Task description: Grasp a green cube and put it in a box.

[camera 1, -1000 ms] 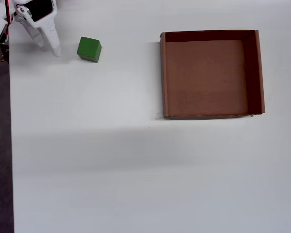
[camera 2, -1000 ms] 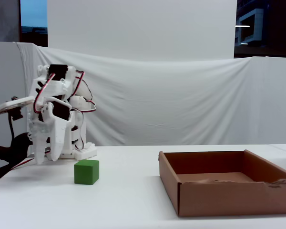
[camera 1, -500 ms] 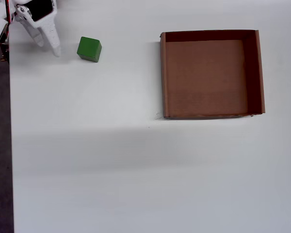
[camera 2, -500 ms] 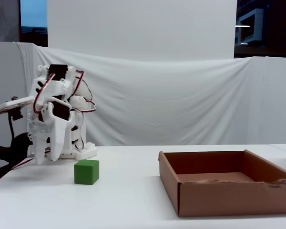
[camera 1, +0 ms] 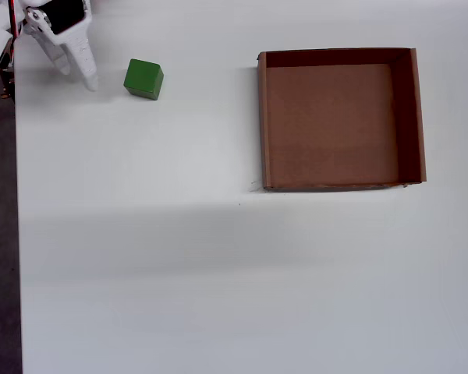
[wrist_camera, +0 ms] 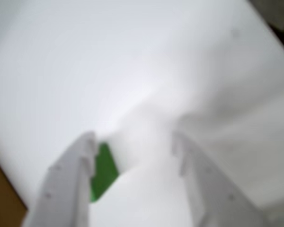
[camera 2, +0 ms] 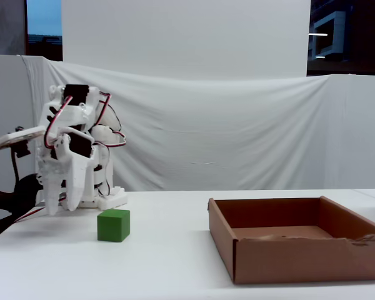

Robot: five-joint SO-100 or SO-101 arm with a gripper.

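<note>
The green cube (wrist_camera: 103,172) needs to go in the box (wrist_camera: 2,198), so my gripper next needs to grab the cube by its opposite sides.
The green cube (camera 1: 143,79) sits on the white table at the far left in the overhead view, well left of the box (camera 1: 263,117). In the fixed view the cube (camera 2: 113,225) stands in front of the arm's base, with the box (camera 2: 300,256) to its right. My gripper (camera 1: 78,78) is open and empty, just left of the cube and apart from it. In the blurred wrist view the cube (wrist_camera: 103,172) shows partly hidden behind the left finger (wrist_camera: 68,184), with the gripper (wrist_camera: 132,139) only partly open. In the fixed view the gripper (camera 2: 62,209) hangs just above the table.
The table's left edge (camera 1: 17,195) runs close beside the gripper, with dark floor beyond. The arm's base (camera 2: 106,200) stands behind the cube. A white cloth backdrop (camera 2: 237,137) closes the far side. The box is empty.
</note>
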